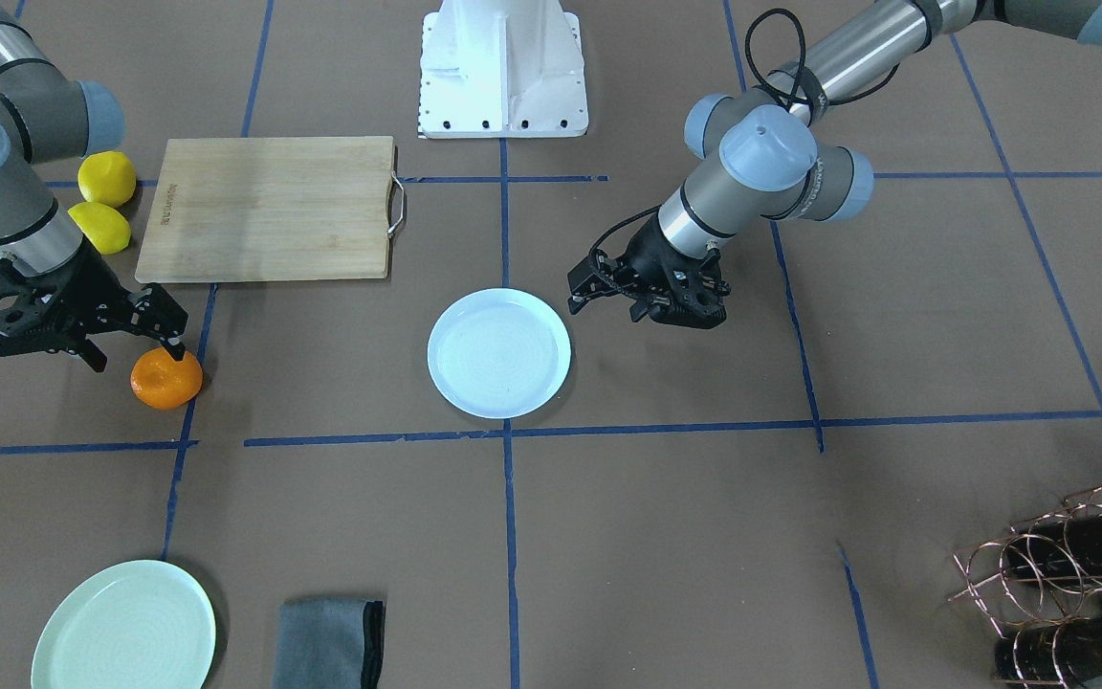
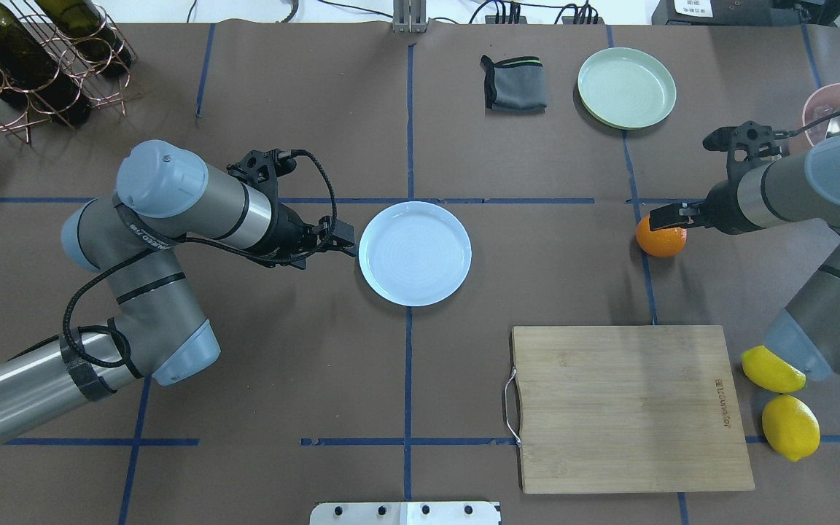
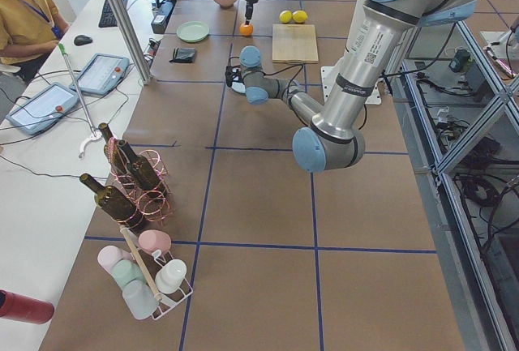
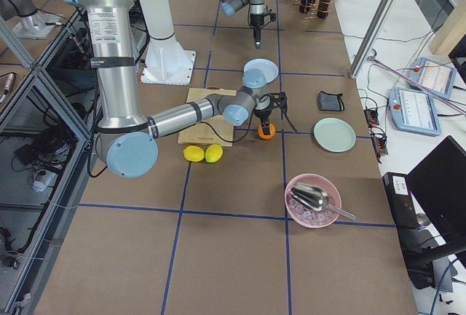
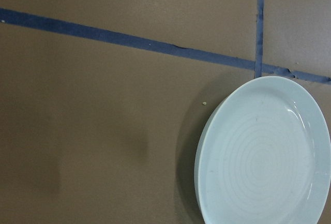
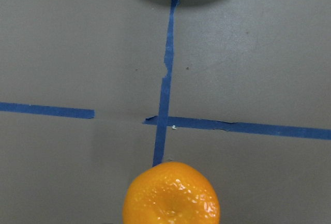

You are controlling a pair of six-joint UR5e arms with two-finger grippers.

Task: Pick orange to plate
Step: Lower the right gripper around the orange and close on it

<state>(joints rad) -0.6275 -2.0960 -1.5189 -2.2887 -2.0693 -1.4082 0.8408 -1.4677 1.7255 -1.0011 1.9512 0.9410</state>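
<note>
My right gripper grabs the orange around its round body [image 1: 166, 383] next, to bring it onto the white plate [image 1: 499, 352].
The orange [image 1: 166, 380] lies on the brown table at a tape crossing, well to the robot's right of the white plate [image 1: 499, 352]. My right gripper [image 1: 135, 352] is open just above it, with one fingertip [image 1: 174, 343] at the fruit's top. In the right wrist view the orange [image 6: 171, 195] fills the bottom centre and no fingers show. Overhead, the orange [image 2: 660, 240] sits below the right gripper [image 2: 690, 217]. My left gripper [image 2: 349, 243] hovers beside the empty plate [image 2: 415, 253], open and holding nothing. The left wrist view shows the plate [image 5: 264, 157] at lower right.
A wooden cutting board [image 1: 269, 208] and two lemons [image 1: 106, 179] lie on the robot's side of the orange. A mint-green plate [image 1: 125, 627] and a folded grey cloth [image 1: 329, 643] sit near the far edge. A wire bottle rack [image 1: 1068, 574] occupies the far left corner.
</note>
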